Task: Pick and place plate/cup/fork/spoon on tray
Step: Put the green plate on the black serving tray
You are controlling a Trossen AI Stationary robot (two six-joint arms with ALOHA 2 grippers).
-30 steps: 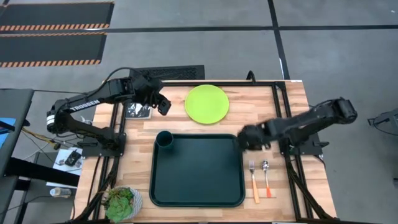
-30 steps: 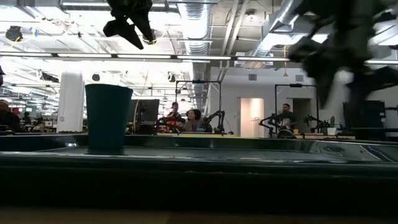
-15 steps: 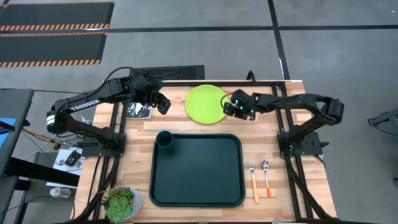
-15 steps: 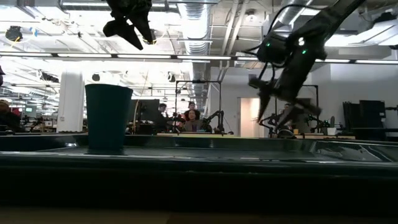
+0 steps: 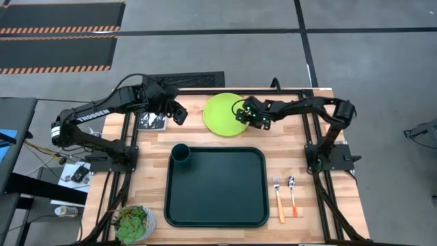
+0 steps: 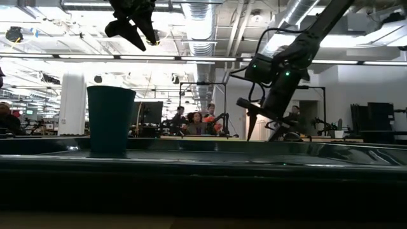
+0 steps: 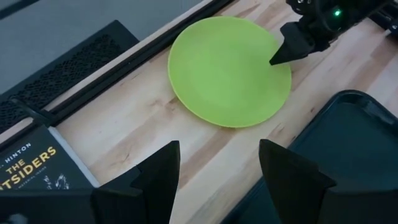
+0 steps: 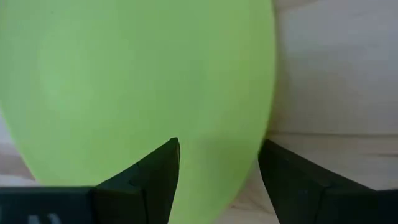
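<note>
My right gripper should close on the plate now: the plate has a finger on each side of its rim, and the outer finger is down at the wood beside it.
The lime-green plate lies flat on the table's far side, just beyond the tray. My right gripper is open over the plate's right rim; one finger stands over the plate and one over the wood. I see no touch. It also shows in the left wrist view and the low view. My left gripper is open and empty, held high left of the plate. The teal cup stands upright in the tray's far left corner. The fork and the spoon lie right of the tray.
A black book lies at the far left under my left arm. A small bowl of green leaves sits at the near left corner. Black frame rails run along the table's left, right and far sides. People show in the room beyond the table.
My right gripper has swung from the tray's far right corner toward the table's far edge and then left, reaching the plate's right rim and coming down over it. The plate, cup, fork and spoon have not moved.
</note>
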